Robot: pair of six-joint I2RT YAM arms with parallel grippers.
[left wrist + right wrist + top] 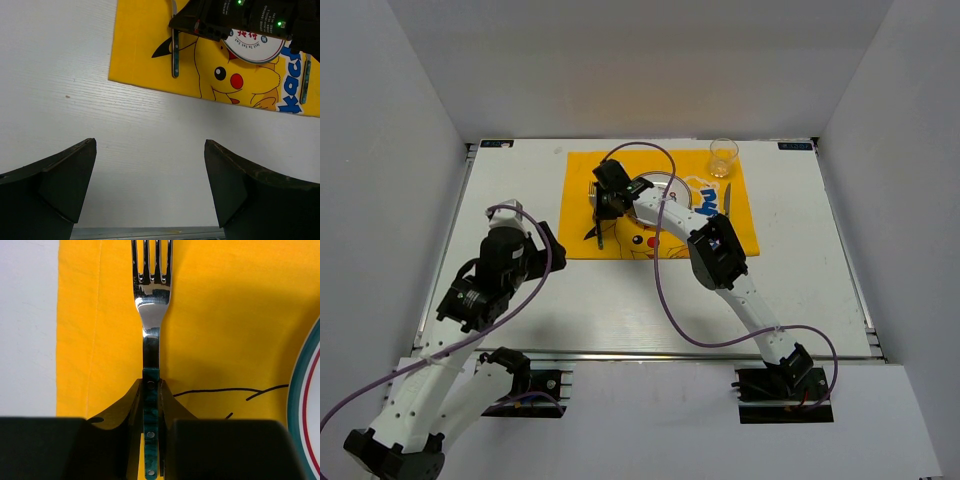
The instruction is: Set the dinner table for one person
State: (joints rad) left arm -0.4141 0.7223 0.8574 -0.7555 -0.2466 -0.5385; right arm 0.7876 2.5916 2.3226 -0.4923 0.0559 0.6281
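The fork hangs level and close above the flat mat and would come to rest there, so the robot's right gripper should open now.
The dinner table (pixel 520 180) is a white top with metal rails. A yellow Pikachu mat (pixel 580 170) lies on it at the far middle. My right gripper (pixel 603 207) is over the mat's left part, shut on the teal handle of a fork (pixel 151 405). The silver tines (pixel 151 265) point away over the mat (pixel 225 315). The fork handle also shows in the left wrist view (pixel 175 55). A plate (pixel 252 47) with a teal and red rim sits mid-mat, partly hidden by the right arm. My left gripper (pixel 150 165) is open and empty over bare table near the left side (pixel 542 248).
A clear glass (pixel 723 157) stands at the mat's far right corner. Another teal-handled utensil (pixel 306 80) lies on the mat right of the plate. The plate rim (pixel 305 405) is close to the right of the fork. White walls surround the table.
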